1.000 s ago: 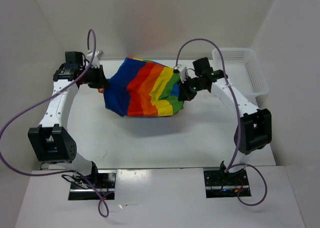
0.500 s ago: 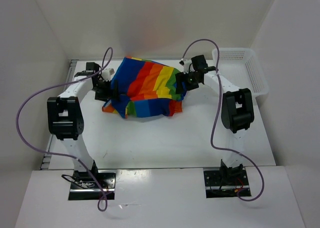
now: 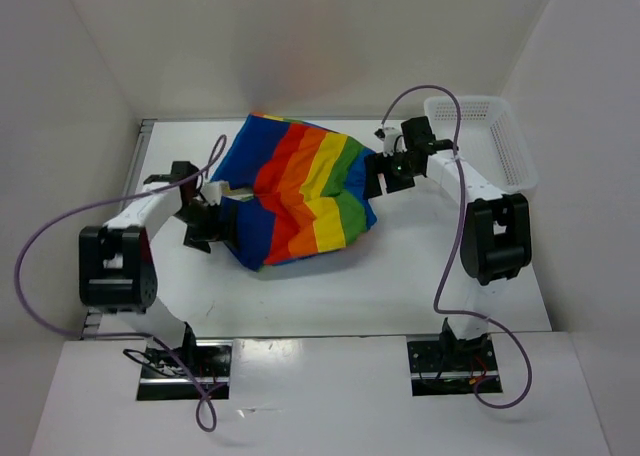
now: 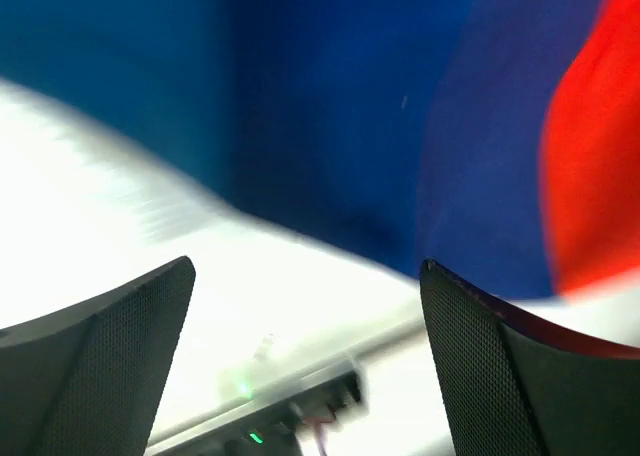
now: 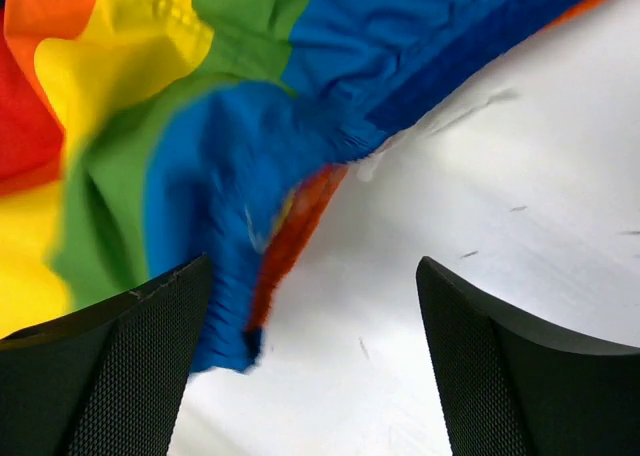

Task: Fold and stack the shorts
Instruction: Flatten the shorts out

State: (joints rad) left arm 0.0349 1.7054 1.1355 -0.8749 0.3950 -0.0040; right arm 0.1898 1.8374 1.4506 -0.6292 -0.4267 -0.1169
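Observation:
I need to grab the rainbow-striped shorts (image 3: 300,191) by the blue hem's corner (image 3: 371,218) with my right gripper next. They still lie wrinkled and bunched on the table and need to be flattened out.
The rainbow-striped shorts (image 3: 300,191) lie spread on the white table, blue at the left and right edges and red to green across the middle. My left gripper (image 3: 210,226) sits at their left edge, open and holding nothing. In the left wrist view its fingers (image 4: 105,366) frame bare table, with blue and red cloth (image 4: 400,126) just beyond. My right gripper (image 3: 384,176) is at the shorts' right edge, also open. In the right wrist view the shorts (image 5: 200,126) fill the upper left, and a blue hem hangs beside the left finger (image 5: 110,366).
A white mesh basket (image 3: 500,141) stands at the far right against the wall. White walls close in the table on the left, back and right. Purple cables loop off both arms.
Both grippers have opened and let go of the shorts, which dropped from a raised bunch to lie on the table. The left arm drew back toward the near side.

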